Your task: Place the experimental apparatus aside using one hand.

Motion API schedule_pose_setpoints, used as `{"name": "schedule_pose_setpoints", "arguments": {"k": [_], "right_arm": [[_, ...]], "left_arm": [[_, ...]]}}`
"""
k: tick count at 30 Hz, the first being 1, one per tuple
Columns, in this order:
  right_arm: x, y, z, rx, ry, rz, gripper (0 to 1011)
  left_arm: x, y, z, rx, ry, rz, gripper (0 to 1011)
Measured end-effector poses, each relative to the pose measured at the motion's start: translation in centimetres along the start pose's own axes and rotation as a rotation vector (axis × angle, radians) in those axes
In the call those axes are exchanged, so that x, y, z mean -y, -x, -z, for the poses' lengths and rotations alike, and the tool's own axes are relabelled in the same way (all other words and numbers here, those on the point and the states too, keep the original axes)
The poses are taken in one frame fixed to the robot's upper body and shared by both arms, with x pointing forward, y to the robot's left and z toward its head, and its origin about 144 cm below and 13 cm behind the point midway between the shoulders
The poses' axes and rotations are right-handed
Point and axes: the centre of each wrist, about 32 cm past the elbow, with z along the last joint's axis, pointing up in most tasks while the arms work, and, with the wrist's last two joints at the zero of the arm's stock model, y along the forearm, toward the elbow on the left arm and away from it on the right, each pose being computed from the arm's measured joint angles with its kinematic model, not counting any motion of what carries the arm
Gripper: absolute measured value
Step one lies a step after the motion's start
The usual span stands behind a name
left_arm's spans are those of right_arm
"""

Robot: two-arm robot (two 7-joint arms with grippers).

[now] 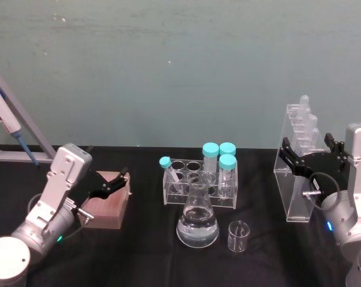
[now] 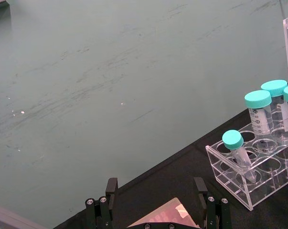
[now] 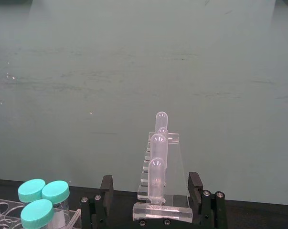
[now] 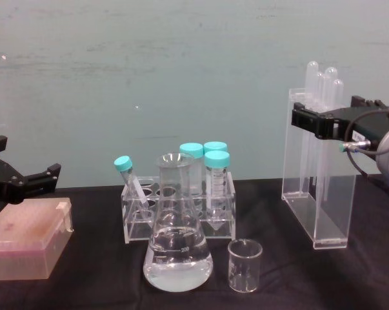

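I should next grab the tall, narrow stand by its upper part (image 3: 163, 212) with my right gripper to keep it from tipping, because pipette bulbs rise above the stand's top.
The tall clear acrylic stand of long pipettes (image 1: 299, 179) stands at the right of the black table. My right gripper (image 1: 309, 152) is open, with its jaws on either side of the stand's upper part (image 4: 318, 161). The right wrist view shows the stand's top edge (image 3: 163, 210) between the two fingers (image 3: 195, 183), with a gap on one side. The conical flask of clear liquid (image 1: 197, 222) and the small glass beaker (image 1: 238, 237) stand at the front centre. My left gripper (image 1: 111, 184) hangs open over a pink box (image 1: 108, 206) at the left.
A clear rack (image 1: 199, 186) holding teal-capped tubes (image 1: 227, 161) stands just behind the flask. A blue-and-white pipettor (image 1: 3, 116) leans on a grey frame at the far left. The green wall runs close behind the table's back edge.
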Motion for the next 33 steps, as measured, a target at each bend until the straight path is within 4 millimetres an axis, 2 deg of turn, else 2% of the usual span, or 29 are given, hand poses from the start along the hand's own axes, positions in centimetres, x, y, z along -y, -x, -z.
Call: {"name": "schedule_pose_setpoints", "arguments": {"k": [33], "right_arm": [[-0.55, -0.10, 0.12, -0.008, 0.006, 0.003, 1000]], "left_arm": [[0.00, 0.00, 0.00, 0.000, 0.000, 0.000, 1000]]}}
